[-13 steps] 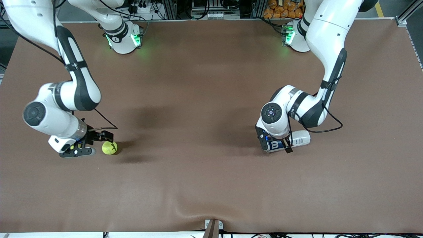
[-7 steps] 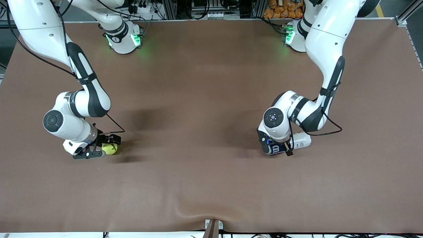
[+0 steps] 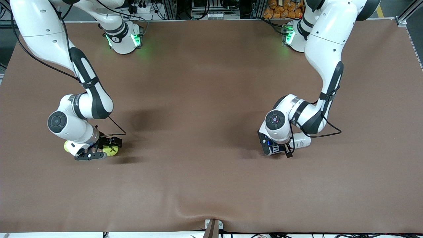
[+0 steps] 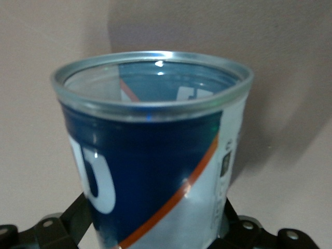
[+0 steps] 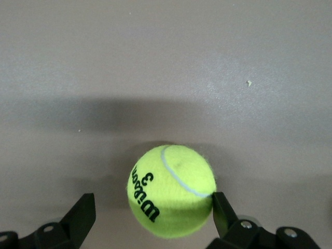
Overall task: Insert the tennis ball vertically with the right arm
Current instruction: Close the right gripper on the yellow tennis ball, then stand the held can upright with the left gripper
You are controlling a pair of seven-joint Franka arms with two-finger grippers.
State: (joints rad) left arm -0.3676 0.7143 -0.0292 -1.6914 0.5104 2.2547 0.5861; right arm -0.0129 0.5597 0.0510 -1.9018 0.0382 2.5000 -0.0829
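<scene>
The tennis ball [image 3: 111, 151] should go vertically into the clear can [image 3: 300, 141], so the robot's right gripper will grab it by its round felt sides next.
A yellow-green tennis ball [image 3: 111, 151] [image 5: 171, 189] with black lettering rests on the brown mat toward the right arm's end of the table. My right gripper [image 3: 105, 149] [image 5: 151, 202] is low over it and open, one finger on each side of the ball. One fingertip [image 5: 218, 203] touches the ball and the other stands apart. A clear can [image 3: 300, 141] [image 4: 155, 155] with a blue, white and orange label lies on its side toward the left arm's end. Its open mouth [image 4: 153, 78] shows. My left gripper [image 3: 280, 148] [image 4: 153, 210] is closed on the can and holds it.
The brown mat [image 3: 205, 99] covers the whole table, with a raised wrinkle [image 3: 195, 211] at the middle of its near edge. A small metal bracket [image 3: 213, 227] sits at that edge. The arm bases [image 3: 124, 38] [image 3: 295, 36] glow green along the farthest edge.
My right arm has moved toward the tennis ball, and its open fingers now stand round the ball instead of beside it. The left arm has shifted only slightly over the can.
</scene>
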